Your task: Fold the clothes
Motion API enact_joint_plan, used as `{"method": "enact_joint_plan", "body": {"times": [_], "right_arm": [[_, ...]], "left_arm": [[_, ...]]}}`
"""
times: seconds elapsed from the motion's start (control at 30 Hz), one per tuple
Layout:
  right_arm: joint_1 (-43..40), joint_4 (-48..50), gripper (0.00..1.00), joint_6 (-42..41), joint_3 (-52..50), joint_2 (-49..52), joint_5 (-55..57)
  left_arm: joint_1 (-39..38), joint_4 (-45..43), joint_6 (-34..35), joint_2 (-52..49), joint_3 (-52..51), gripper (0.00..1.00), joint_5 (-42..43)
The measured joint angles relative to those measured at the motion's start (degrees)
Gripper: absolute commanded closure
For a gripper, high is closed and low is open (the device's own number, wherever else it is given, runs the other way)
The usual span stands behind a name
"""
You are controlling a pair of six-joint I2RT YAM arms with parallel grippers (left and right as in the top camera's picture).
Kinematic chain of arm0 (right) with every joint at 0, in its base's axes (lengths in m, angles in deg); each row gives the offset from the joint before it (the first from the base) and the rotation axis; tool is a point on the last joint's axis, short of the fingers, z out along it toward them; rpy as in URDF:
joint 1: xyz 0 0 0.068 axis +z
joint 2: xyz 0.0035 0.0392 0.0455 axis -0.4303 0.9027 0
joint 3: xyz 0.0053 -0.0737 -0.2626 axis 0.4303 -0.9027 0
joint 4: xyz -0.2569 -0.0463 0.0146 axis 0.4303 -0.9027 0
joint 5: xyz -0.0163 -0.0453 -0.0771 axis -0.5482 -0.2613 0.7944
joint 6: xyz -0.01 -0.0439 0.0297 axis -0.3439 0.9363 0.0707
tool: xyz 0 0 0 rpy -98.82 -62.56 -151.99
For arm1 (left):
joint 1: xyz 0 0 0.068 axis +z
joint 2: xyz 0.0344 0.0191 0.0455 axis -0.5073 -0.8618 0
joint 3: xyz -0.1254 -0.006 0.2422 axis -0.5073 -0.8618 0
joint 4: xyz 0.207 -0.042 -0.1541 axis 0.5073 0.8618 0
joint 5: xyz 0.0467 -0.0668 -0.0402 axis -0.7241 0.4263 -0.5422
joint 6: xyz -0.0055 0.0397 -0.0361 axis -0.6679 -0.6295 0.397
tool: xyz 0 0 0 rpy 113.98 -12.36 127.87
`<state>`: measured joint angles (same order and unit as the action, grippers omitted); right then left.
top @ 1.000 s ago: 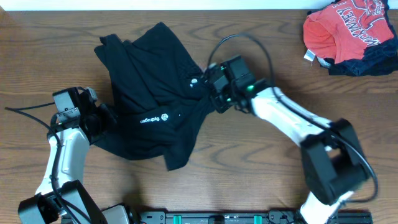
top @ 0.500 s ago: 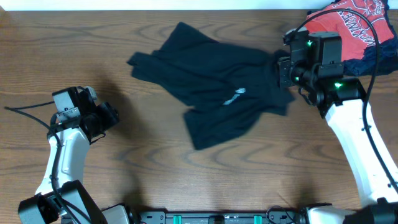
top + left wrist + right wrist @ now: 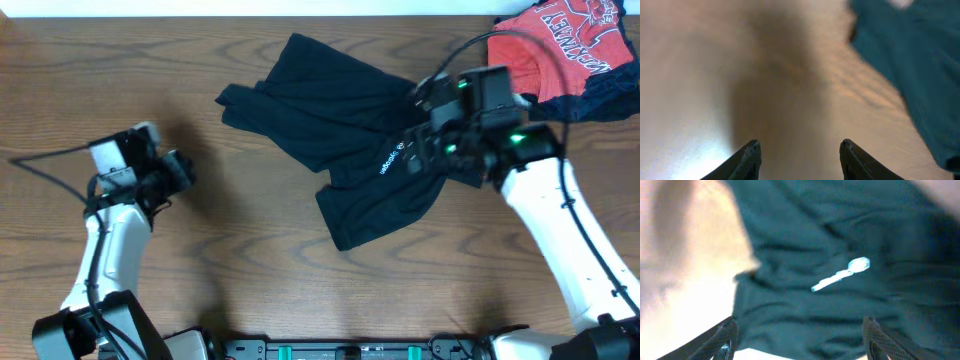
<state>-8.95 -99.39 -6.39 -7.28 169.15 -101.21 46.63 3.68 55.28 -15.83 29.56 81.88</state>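
Observation:
The left gripper grips the black top by its jutting end nearest that gripper next. Then both grippers stretch the top open for folding.
The clothes, a black long-sleeved top (image 3: 340, 140), lie crumpled in the middle of the wooden table, white lettering (image 3: 392, 158) facing up. My right gripper (image 3: 418, 152) hovers over the top's right part. In the right wrist view its gripper (image 3: 800, 330) stands wide open, with the fabric (image 3: 830, 235) and round white logo (image 3: 860, 264) below and nothing pinched. My left gripper (image 3: 185, 172) is over bare wood, well to the left of the top. In the left wrist view that gripper (image 3: 800, 147) is open and empty, and the top (image 3: 910, 60) shows at the upper right.
A red-orange shirt (image 3: 560, 40) bunched with a dark navy garment (image 3: 600, 95) lies in the back right corner, close behind my right arm. A black rail (image 3: 350, 350) runs along the table's front edge.
The top was dragged rightward across the table, away from my left gripper. My right gripper has opened and let go of it, then drifted back to the left. The left arm shifted slightly right.

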Motion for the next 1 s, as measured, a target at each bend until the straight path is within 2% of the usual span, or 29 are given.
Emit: {"method": "enact_joint_plan", "body": {"times": [0.17, 0.37, 0.53, 0.73, 1.0], "right_arm": [[5.88, -5.42, 0.23, 0.48, 0.00, 0.00, 0.09], [7.39, -9.31, 0.24, 0.33, 0.00, 0.00, 0.57], [8.00, -9.77, 0.24, 0.11, 0.00, 0.00, 1.01], [7.98, -9.66, 0.23, -0.42, 0.00, 0.00, 1.60], [7.98, -8.76, 0.22, -0.63, 0.00, 0.00, 2.51]], "left_arm": [[-5.25, -6.01, -2.36, -1.42, 0.55, 0.47, -2.12], [-9.27, -3.85, -3.08, -13.09, 8.98, 0.47, -3.54], [-12.59, -2.38, -3.10, -24.06, 21.20, 0.47, -4.02], [-15.47, -2.80, -3.10, -31.85, 32.54, 0.47, -5.42], [-16.04, -3.06, 0.07, -37.99, 35.93, 0.47, -9.22]]}}
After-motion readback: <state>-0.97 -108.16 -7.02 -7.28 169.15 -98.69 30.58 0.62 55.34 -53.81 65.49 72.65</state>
